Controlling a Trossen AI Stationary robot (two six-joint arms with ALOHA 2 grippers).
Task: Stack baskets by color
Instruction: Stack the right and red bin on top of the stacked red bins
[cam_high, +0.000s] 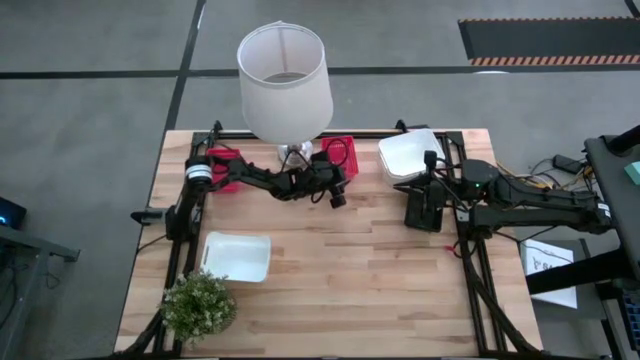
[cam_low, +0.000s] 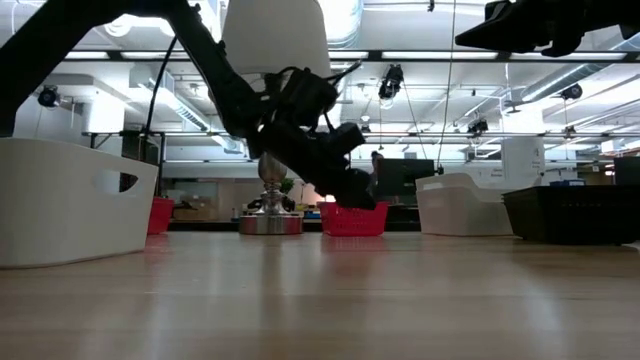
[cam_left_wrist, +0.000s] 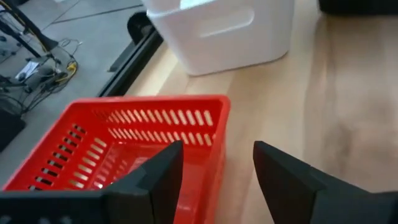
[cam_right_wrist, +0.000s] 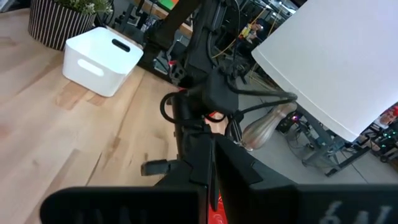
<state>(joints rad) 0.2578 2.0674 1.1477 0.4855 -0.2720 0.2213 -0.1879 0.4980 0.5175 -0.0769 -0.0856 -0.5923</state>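
Observation:
My left gripper is about to hold the red basket beside the lamp by its rim, and then it will stack that basket with the other red basket.
A red basket stands on the table at the far edge, beside the lamp base. My left gripper is open just in front of it. One finger is over the basket's inside and the other is outside, with the near side wall between them and no touch showing. Another red basket sits at the far left. A white basket and a black basket stand at the right. My right gripper waits shut, high above the black basket.
A tall lamp with a white shade stands at the far middle, close to my left arm. Another white basket lies near the left edge, with a potted plant at the near left corner. Bare wood fills the near middle and right.

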